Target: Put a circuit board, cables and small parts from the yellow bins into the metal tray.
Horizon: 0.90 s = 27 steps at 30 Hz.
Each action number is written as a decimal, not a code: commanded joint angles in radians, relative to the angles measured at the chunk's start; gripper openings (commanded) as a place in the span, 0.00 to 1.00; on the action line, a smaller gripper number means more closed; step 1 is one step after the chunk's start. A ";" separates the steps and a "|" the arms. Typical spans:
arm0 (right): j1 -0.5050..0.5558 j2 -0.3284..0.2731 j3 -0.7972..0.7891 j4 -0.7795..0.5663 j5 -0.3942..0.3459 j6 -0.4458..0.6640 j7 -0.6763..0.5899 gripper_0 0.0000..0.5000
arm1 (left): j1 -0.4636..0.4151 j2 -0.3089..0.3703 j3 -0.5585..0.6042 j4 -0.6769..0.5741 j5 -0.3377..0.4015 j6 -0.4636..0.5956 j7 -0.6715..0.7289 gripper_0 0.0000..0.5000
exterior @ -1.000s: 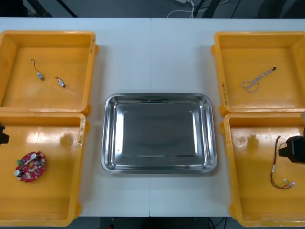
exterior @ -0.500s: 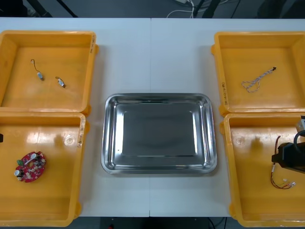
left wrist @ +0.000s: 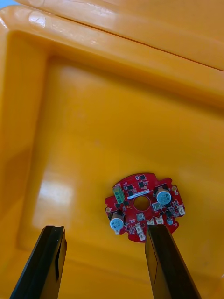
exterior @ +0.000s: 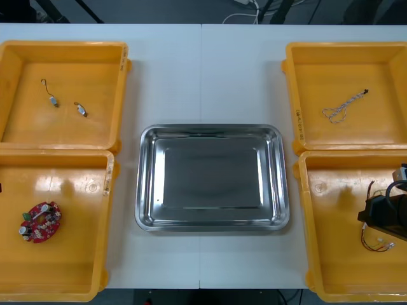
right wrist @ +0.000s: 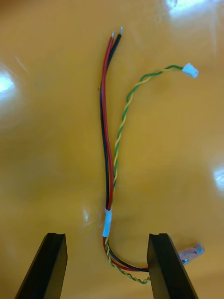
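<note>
The robot's right hand should next grab the cable at its white sleeve (right wrist: 107,223), where the cable's slack, loose wires come together in a bundle.
My right gripper (right wrist: 108,268) stands open low over the red and yellow cable (right wrist: 108,154), whose white sleeve lies between the fingers. In the front view that gripper (exterior: 380,217) hangs in the near right yellow bin (exterior: 305,222), over the cable (exterior: 374,241). My left gripper (left wrist: 105,266) is open above the near left bin (left wrist: 70,117); the round red circuit board (left wrist: 143,206) lies just beyond its fingers, nearer one of them. The board (exterior: 40,222) rests on that bin's floor. The metal tray (exterior: 212,129) sits bare and shiny at the centre.
The far left bin (exterior: 63,44) holds two small metal parts (exterior: 51,100) (exterior: 81,109). A twisted blue and white cable (exterior: 343,106) lies in the far right bin (exterior: 289,95). White table strips run between the tray and the bins.
The right gripper has moved toward the table's near edge and lower onto the red and yellow cable. The left arm's dark tip has slid off the left edge.
</note>
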 commanded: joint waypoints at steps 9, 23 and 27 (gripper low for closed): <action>0.018 0.006 0.061 0.070 0.026 -0.104 -0.048 1.00 | 0.020 -0.092 0.016 0.037 -0.052 -0.051 0.156 1.00; 0.015 0.006 0.087 0.072 0.043 -0.103 -0.062 1.00 | 0.060 -0.125 -0.054 0.103 -0.092 -0.177 0.179 1.00; 0.015 0.006 0.088 0.072 0.046 -0.103 -0.064 1.00 | 0.081 -0.125 -0.073 0.109 -0.094 -0.211 0.181 1.00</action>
